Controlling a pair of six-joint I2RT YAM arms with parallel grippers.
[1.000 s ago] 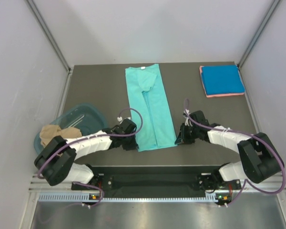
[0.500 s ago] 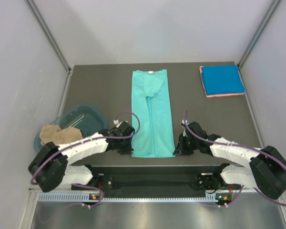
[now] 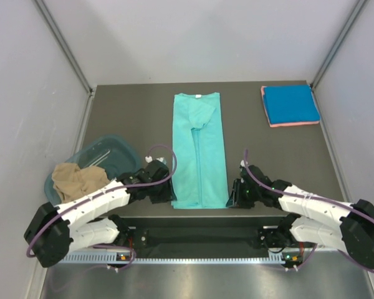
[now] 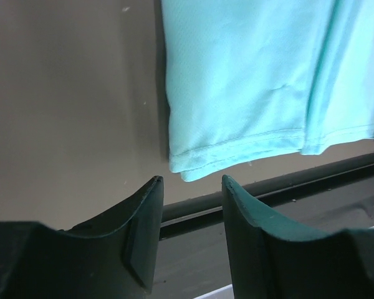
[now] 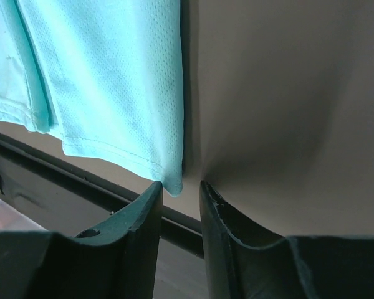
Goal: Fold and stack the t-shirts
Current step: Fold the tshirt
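Observation:
The tip of the hem corner [image 3: 228,206] of the teal-green t-shirt [image 3: 199,149] is between my fingers, so my right gripper should close on the hem corner. Closing now would hold it.
A teal-green t-shirt [image 3: 199,149], folded into a long strip, lies flat down the middle of the table, its hem at the near edge. My left gripper [image 3: 165,192] stands open just off the hem's left corner. In the left wrist view the teal-green t-shirt [image 4: 237,93] ends just beyond the left gripper [image 4: 190,182], nothing between the fingers. My right gripper [image 3: 235,194] sits at the right corner, jaws slightly apart. The cloth corner [image 5: 168,177] lies at the mouth of the right gripper [image 5: 181,187], not pinched. A folded blue t-shirt [image 3: 290,104] rests on a pink one [image 3: 293,124] at the back right.
A translucent teal tub [image 3: 109,152] stands at the left with a crumpled tan t-shirt [image 3: 78,179] hanging over its near side. Beyond the hem runs the table's dark near edge rail [image 4: 287,180]. Grey walls close in both sides and the back.
Both grippers dragged the teal-green t-shirt straight and toward the near edge, then opened and let go of its hem corners. Both have backed off slightly.

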